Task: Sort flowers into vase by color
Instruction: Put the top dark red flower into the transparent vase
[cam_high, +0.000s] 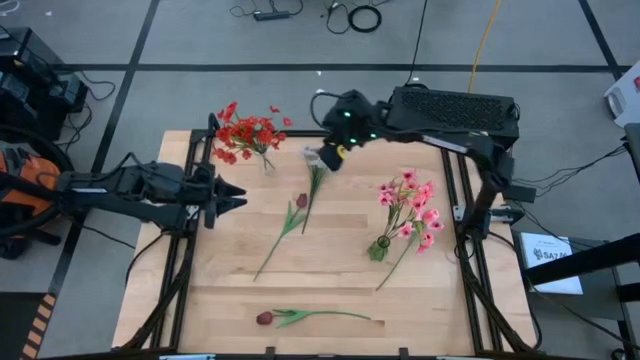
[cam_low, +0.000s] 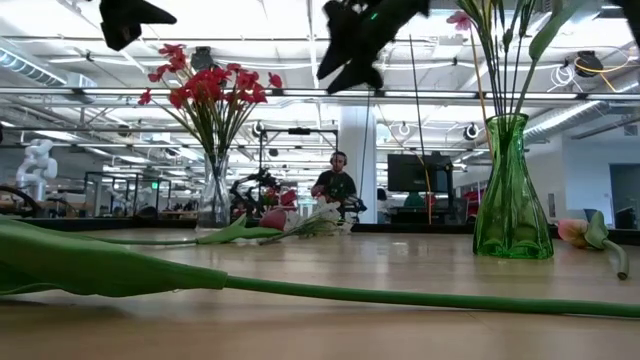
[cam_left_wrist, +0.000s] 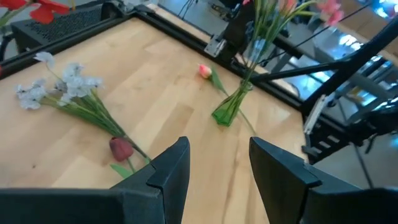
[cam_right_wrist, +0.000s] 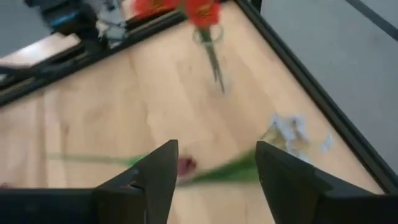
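My left gripper is yet to reach the dark red tulip. It needs to grab the tulip's stem below the leaves to sort it in with the red flowers (cam_high: 248, 132).
Red flowers (cam_high: 248, 132) stand in a clear vase (cam_low: 214, 195) at the far left. Pink flowers (cam_high: 410, 205) stand in a green vase (cam_low: 511, 190) at the right. A pale grey-blue bunch (cam_high: 316, 160) lies flat on the table at the far middle, and a dark red tulip (cam_high: 300, 202) lies beside its stem. Another dark red tulip (cam_high: 264, 318) lies near the front edge. My right gripper (cam_high: 333, 157) hangs open above the pale bunch (cam_right_wrist: 292, 134), touching nothing. My left gripper (cam_high: 236, 197) waits open above the table's left side.
A pink bud (cam_left_wrist: 205, 71) on a stem lies on the table beside the green vase (cam_left_wrist: 229, 111). Black frame rails (cam_high: 460, 190) border the table's sides. Bare wood (cam_high: 330, 275) lies between the flowers in the middle and the tulip at the front.
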